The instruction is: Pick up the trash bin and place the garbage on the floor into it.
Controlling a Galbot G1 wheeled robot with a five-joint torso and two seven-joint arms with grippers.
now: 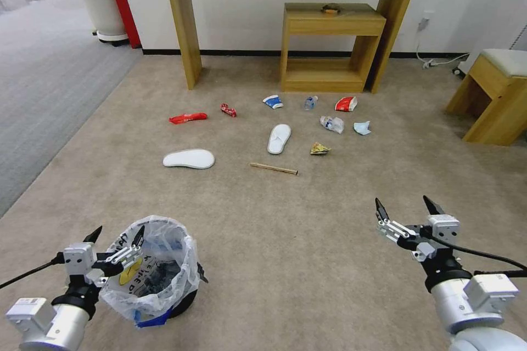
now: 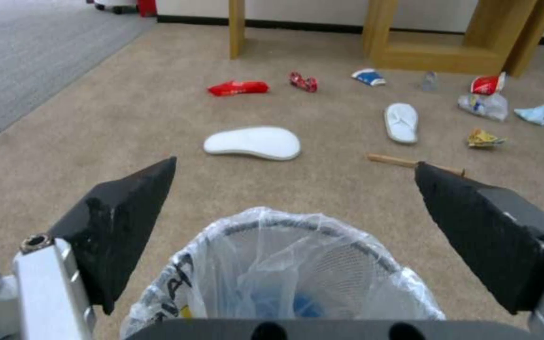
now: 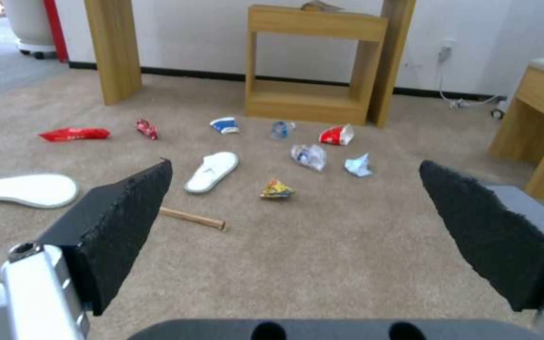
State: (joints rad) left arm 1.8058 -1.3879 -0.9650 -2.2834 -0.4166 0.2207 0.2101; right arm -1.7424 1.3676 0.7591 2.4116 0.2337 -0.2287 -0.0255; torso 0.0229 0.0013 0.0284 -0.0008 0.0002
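My left gripper next grabs the trash bin by its thin bag-covered rim point(image 1: 107, 293) for pickup, since its round opening spreads wider than my fingers open.
The trash bin point(image 1: 156, 271), dark and lined with a crinkled clear bag, stands on the beige floor point(image 1: 307, 241) at the near left. My left gripper point(image 1: 119, 233) hovers open at its near-left rim, and in the left wrist view the bin's mouth point(image 2: 284, 264) lies between the spread fingers of that gripper point(image 2: 294, 163). My right gripper point(image 1: 402, 203) hangs open over bare carpet at the near right. The garbage lies farther ahead: two white slippers point(image 1: 189, 158) point(image 1: 279, 138), a wooden stick point(image 1: 273, 168), red wrappers point(image 1: 188, 118), a paper cup point(image 1: 273, 101), a bottle point(image 1: 310, 102), a red-white carton point(image 1: 346, 103) and a pale blue mask point(image 1: 362, 128).
A wooden desk point(image 1: 184, 27) and a low shelf unit point(image 1: 329, 24) stand against the back wall. A wooden stool point(image 1: 494, 98) is at the right, a white plant pot point(image 1: 101, 8) and red box point(image 1: 123, 5) at the far left. Grey ribbed carpet point(image 1: 38, 93) borders the left.
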